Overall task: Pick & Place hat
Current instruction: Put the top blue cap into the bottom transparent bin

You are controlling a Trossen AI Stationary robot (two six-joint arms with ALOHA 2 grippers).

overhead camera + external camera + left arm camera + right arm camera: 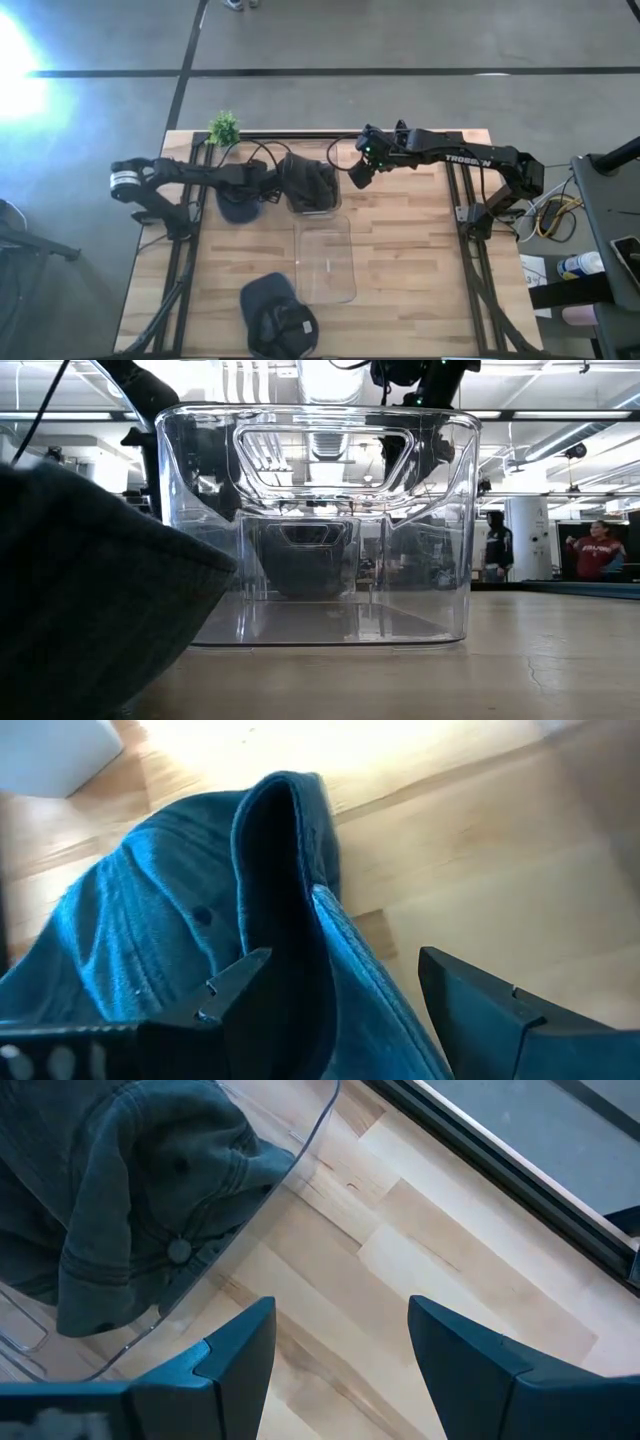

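Observation:
My left gripper is to grab the hat by its upturned rim [335,930] next, so that it can put the hat in the bin.
Three dark blue hats show in the high view. One hat [237,207] lies on the table's left part under my left gripper [258,190]. A second hat [308,180] sits in the far clear bin [331,210]. The third hat [277,315] lies at the near edge and fills the low view's left [80,590]. In the left wrist view my open left gripper [340,985] straddles the first hat's [150,910] upturned rim [335,930], one finger over the hollow, one outside. My right gripper [358,172] hangs open just right of the far bin. My left gripper has its fingers on either side of the hat's rim [335,930], coming from above. I cannot tell whether either finger touches the cloth. The hat lies on the table.
An empty clear bin [350,262] stands at the table's middle, filling the low view [320,530]. A small green plant [224,127] stands at the far left edge. In the right wrist view the far bin's wall [290,1170] and its hat [130,1190] lie close by my right gripper [340,1325], over bare wood.

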